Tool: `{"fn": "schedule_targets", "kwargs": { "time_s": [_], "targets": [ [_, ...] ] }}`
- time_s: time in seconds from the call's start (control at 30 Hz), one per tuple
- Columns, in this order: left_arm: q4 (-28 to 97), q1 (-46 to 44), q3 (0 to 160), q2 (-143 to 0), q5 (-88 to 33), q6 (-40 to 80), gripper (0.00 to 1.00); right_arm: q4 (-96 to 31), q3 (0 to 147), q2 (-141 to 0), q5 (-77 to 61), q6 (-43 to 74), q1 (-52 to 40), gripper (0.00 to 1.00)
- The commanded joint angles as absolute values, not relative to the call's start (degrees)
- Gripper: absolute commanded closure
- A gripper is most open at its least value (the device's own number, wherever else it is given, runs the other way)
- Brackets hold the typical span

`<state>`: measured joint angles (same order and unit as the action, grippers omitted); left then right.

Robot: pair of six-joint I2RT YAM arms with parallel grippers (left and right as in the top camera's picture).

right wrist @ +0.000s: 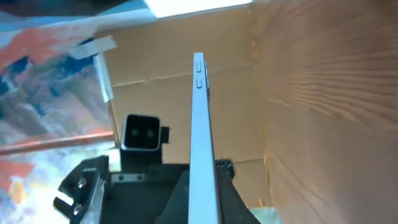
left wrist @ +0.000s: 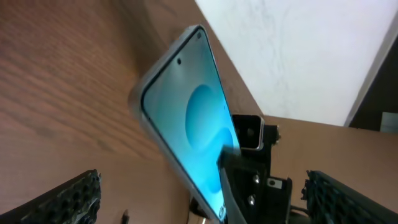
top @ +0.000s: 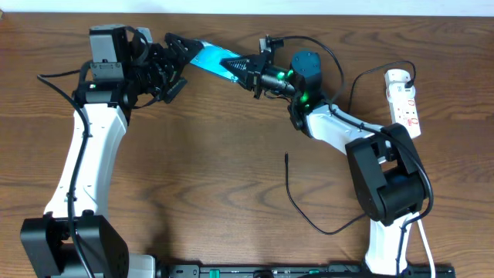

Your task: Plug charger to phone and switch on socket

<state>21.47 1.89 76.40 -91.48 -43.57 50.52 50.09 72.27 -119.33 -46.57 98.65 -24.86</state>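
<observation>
I should next use my left gripper to grab the phone (top: 210,59) by its end opposite my right gripper, leaving the phone's other end free to plug the charger.
The phone (top: 210,59), its cyan screen lit, is held tilted in the air at the back of the table. My right gripper (top: 244,69) is shut on its right end; in the right wrist view the phone (right wrist: 201,124) stands edge-on between the fingers (right wrist: 202,202). My left gripper (top: 178,63) is open, its fingers spread on either side of the phone's left end without touching it. In the left wrist view the phone (left wrist: 186,118) sits between the wide-open fingers (left wrist: 205,202). The charger cable (top: 297,207) lies loose on the table, its plug tip (top: 286,157) free. The socket (top: 405,99) lies at the right.
The charger cable loops across the table in front of the right arm's base (top: 386,185). A white cord (top: 427,247) runs down the right edge. A pale wall (left wrist: 298,56) stands behind the table.
</observation>
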Motion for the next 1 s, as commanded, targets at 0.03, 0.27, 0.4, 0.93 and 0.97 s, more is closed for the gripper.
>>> {"fn": "schedule_targets", "kwargs": {
  "time_s": [0.03, 0.27, 0.4, 0.93, 0.97],
  "targets": [
    [20.4, 2.2, 76.6, -90.7, -44.6, 49.4, 0.04, 54.9, 73.3, -119.2, -46.7, 103.3, -26.2, 0.99],
    [14.8, 2.2, 76.6, -90.7, -47.2, 49.7, 0.04, 59.2, 73.3, -119.2, -47.4, 105.6, -28.1, 0.99],
    [12.6, 2.2, 76.6, -90.7, -47.4, 50.0, 0.12, 61.5, 73.3, -119.2, -47.3, 106.9, -29.3, 0.99],
    [12.3, 2.2, 76.6, -90.7, -47.4, 50.2, 0.66, 63.7, 73.3, -119.2, -47.3, 108.7, -29.9, 0.99],
    [12.3, 2.2, 76.6, -90.7, -47.4, 50.2, 0.69, 63.7, 73.3, -119.2, -47.3, 108.7, -30.0, 0.99]
  ]
}}
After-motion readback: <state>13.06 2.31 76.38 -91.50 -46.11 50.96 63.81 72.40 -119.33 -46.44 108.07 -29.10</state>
